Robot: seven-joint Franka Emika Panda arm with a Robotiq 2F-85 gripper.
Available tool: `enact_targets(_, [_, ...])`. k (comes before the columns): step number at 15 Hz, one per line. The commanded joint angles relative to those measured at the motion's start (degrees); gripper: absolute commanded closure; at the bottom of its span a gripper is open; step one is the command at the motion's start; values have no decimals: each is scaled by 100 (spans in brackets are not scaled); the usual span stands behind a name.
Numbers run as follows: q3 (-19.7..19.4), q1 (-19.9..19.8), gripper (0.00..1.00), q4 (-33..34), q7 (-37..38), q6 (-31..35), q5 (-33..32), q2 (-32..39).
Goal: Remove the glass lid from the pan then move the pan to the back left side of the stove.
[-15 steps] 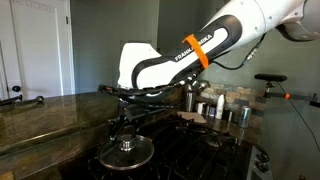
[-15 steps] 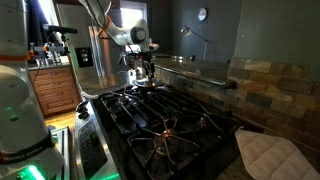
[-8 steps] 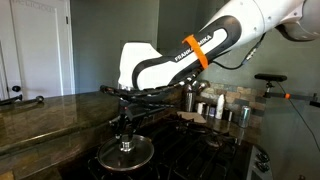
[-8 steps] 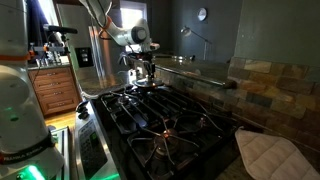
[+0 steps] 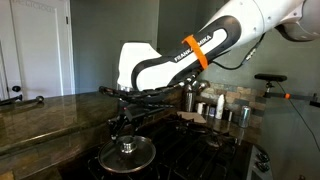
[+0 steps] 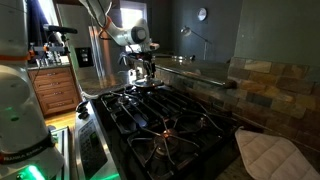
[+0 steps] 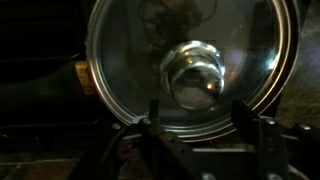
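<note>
Next, my gripper grabs the glass lid by its metal knob [image 5: 127, 144] [image 7: 197, 72] from above, fingers on opposite sides, to lift the lid level off the pan.
The glass lid [image 5: 127, 153] with its metal knob [image 7: 197, 72] sits on the pan on the stove [image 5: 190, 150]. In the wrist view the lid [image 7: 120, 50] fills the frame and hides the pan beneath it. My gripper [image 5: 125, 127] hangs open just above the knob, with its fingers [image 7: 198, 112] spread wide and nothing between them. In an exterior view the gripper [image 6: 143, 73] is over the lid [image 6: 143, 85] at the far end of the stove [image 6: 170, 125].
Steel canisters [image 5: 192, 97] and small jars [image 5: 222, 110] stand at the back of the brown stone countertop [image 5: 50, 112]. A quilted pad [image 6: 270, 155] lies by the near stove corner. My own base [image 6: 25, 110] stands beside the stove.
</note>
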Motion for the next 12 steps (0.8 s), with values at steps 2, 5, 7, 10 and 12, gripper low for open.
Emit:
enact_targets(2, [-82,121,0,103,56,-311,-89,42])
enact_targets(5, [-62,122,0,142,40,-494,-43,58])
enact_targets(7, [-50,127,0,168,27,-628,-24,65])
enact_targets(10, [-32,137,0,185,13,-707,18,77])
enact_targets(12, [-26,144,16,182,-4,-670,27,90])
